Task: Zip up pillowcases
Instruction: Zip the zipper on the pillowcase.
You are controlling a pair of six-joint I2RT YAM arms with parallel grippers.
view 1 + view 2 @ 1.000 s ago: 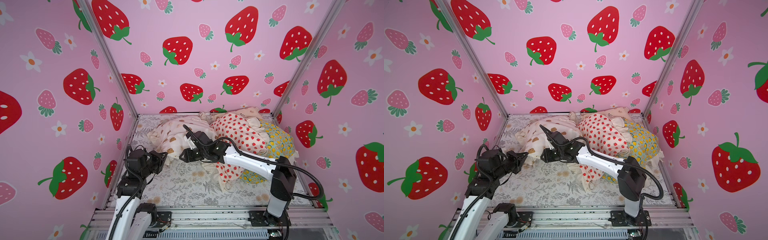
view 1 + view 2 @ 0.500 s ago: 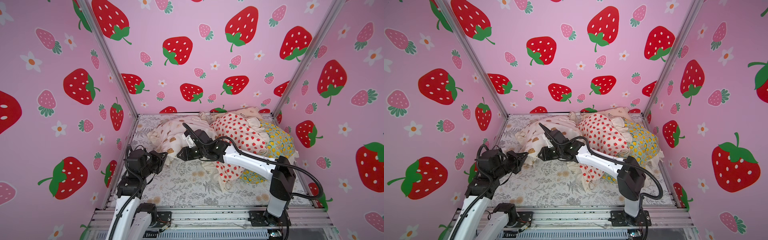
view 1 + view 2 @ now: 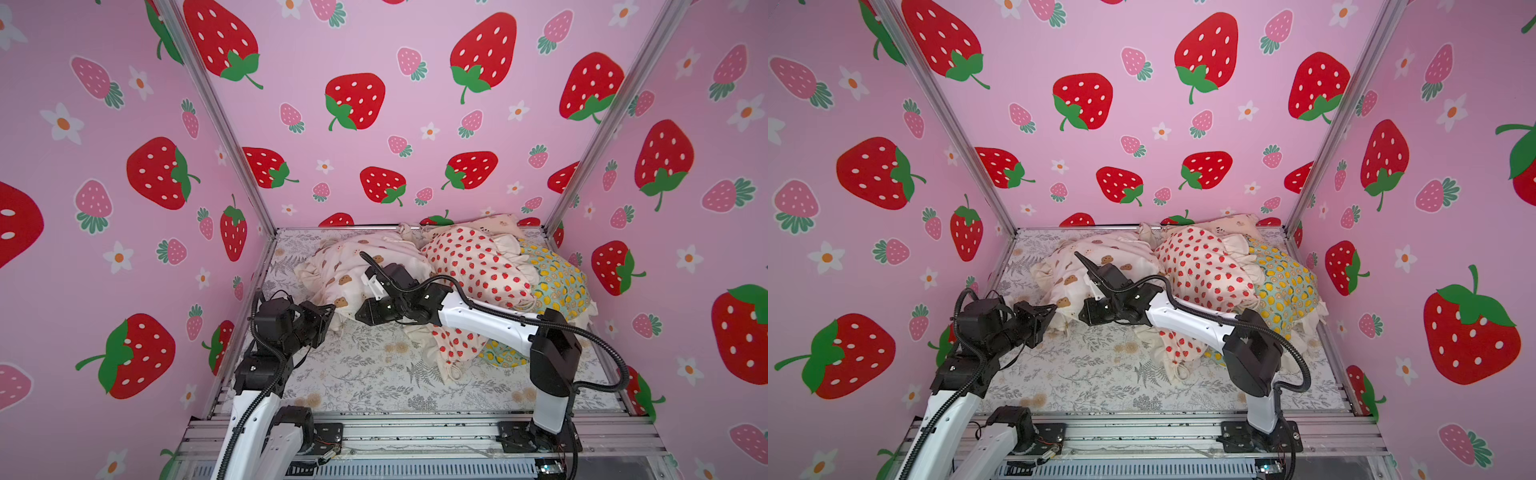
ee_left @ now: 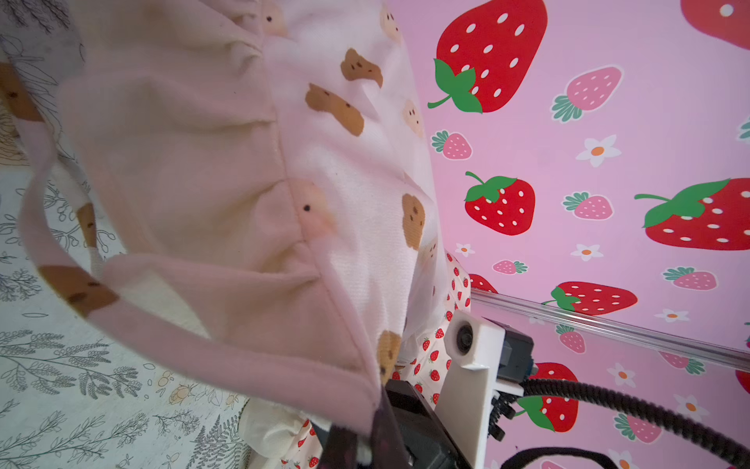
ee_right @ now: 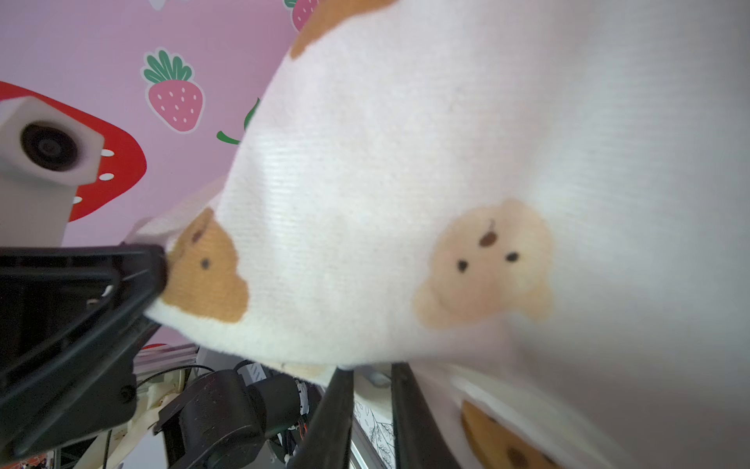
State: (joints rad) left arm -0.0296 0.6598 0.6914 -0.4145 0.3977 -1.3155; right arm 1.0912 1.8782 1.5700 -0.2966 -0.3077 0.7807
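The pillowcase's cream ruffle (image 4: 207,289) still hangs above the fern-print sheet from my left fingers while my right gripper holds the zipper pull, so I should draw the ruffle corner out to the left to keep the zipper taut before my left gripper releases it.
The cookie-print pillowcase (image 3: 357,266) lies at the back left of the sheet in both top views, also (image 3: 1100,266). My left gripper (image 3: 330,308) (image 3: 1052,308) (image 4: 365,442) is shut on its cream ruffle corner (image 4: 227,316). My right gripper (image 3: 359,316) (image 5: 371,371) sits under the same cover's near edge, close to the left one. Its two fingers (image 5: 337,406) stand a narrow gap apart, with their tips hidden by fabric. The strawberry pillowcase (image 3: 473,266), lemon pillowcase (image 3: 557,282) and a pinkish-beige pillowcase (image 3: 494,222) are piled at the back right.
A grey fern-print sheet (image 3: 365,374) covers the floor. Pink strawberry walls (image 3: 374,124) close in the left, back and right sides. Aluminium rails (image 3: 415,432) with both arm bases run along the front. The right arm (image 3: 490,320) reaches across the strawberry cover's ruffle.
The right wrist has rocked slightly beside the cookie-print cover. The left gripper keeps its hold on the ruffle and has not moved.
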